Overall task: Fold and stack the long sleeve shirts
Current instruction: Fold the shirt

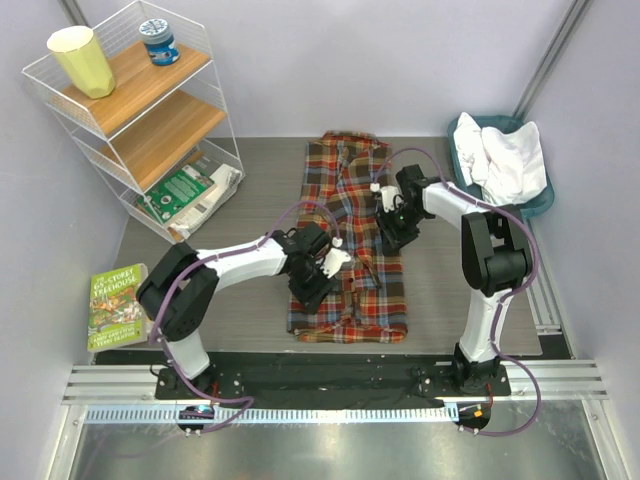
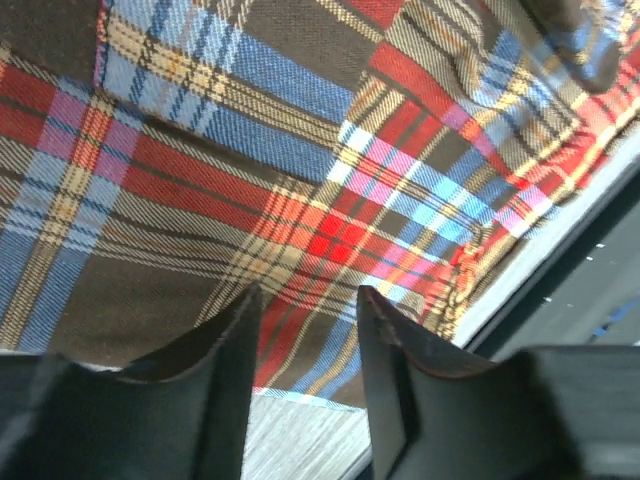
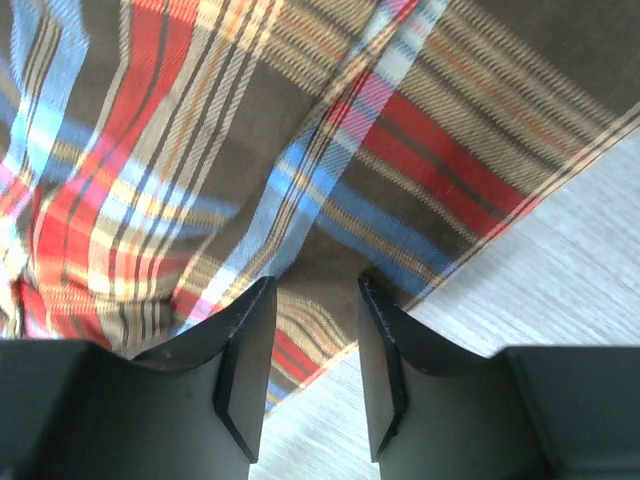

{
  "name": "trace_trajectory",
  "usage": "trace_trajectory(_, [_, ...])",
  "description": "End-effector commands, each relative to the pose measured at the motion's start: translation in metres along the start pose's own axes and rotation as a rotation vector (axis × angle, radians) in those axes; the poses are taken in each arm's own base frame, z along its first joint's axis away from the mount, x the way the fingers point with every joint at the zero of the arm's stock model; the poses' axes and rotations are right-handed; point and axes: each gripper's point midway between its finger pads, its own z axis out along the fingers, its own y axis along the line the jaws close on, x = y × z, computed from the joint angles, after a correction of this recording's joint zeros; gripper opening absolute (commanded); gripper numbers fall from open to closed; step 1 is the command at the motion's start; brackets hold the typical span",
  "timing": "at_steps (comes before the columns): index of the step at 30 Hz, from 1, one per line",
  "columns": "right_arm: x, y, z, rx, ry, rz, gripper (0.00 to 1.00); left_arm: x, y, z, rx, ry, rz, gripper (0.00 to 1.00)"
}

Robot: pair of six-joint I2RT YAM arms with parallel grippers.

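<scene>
The plaid flannel shirt (image 1: 350,200) needs to be folded over, so my right gripper will next grab it by the hem at the end nearest my base.
The plaid flannel shirt (image 1: 350,200) lies folded into a long strip down the middle of the table. My left gripper (image 1: 318,283) hovers over its left edge near the front, jaws open and empty; the left wrist view shows the plaid cloth (image 2: 300,180) and its edge just beyond the fingertips. My right gripper (image 1: 393,232) hovers over the shirt's right edge, open and empty; the right wrist view shows the cloth (image 3: 250,150) and its hem between the fingertips. The white shirt (image 1: 508,158) lies crumpled in the teal basket (image 1: 462,150) at the back right.
A white wire shelf (image 1: 140,110) stands at the back left with a yellow cup (image 1: 82,60), a blue jar (image 1: 158,41) and a green book (image 1: 178,190). Another book (image 1: 115,305) lies at the table's left edge.
</scene>
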Motion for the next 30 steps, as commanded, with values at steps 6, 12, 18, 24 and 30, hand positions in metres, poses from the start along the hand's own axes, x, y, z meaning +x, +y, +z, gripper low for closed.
trace_trajectory(6, [0.012, 0.061, -0.111, -0.120, -0.192, -0.399, 0.50, -0.001, -0.030, -0.083, 0.097, -0.176, 0.209, 0.73])
trace_trajectory(12, [0.084, 0.068, -0.107, -0.043, -0.184, -0.813, 0.54, 0.040, -0.019, -0.098, -0.027, -0.213, 0.578, 0.77])
trace_trajectory(18, [0.144, 0.091, -0.068, -0.051, -0.150, -1.104, 0.70, 0.054, -0.024, -0.074, -0.059, -0.236, 0.844, 0.77])
trace_trajectory(24, [0.172, 0.107, -0.048, -0.072, -0.087, -1.288, 0.74, 0.043, -0.021, -0.048, -0.143, -0.274, 0.990, 0.77])
trace_trajectory(30, [0.182, 0.114, -0.030, -0.091, -0.030, -1.359, 0.69, 0.040, -0.022, -0.034, -0.141, -0.272, 1.073, 0.78])
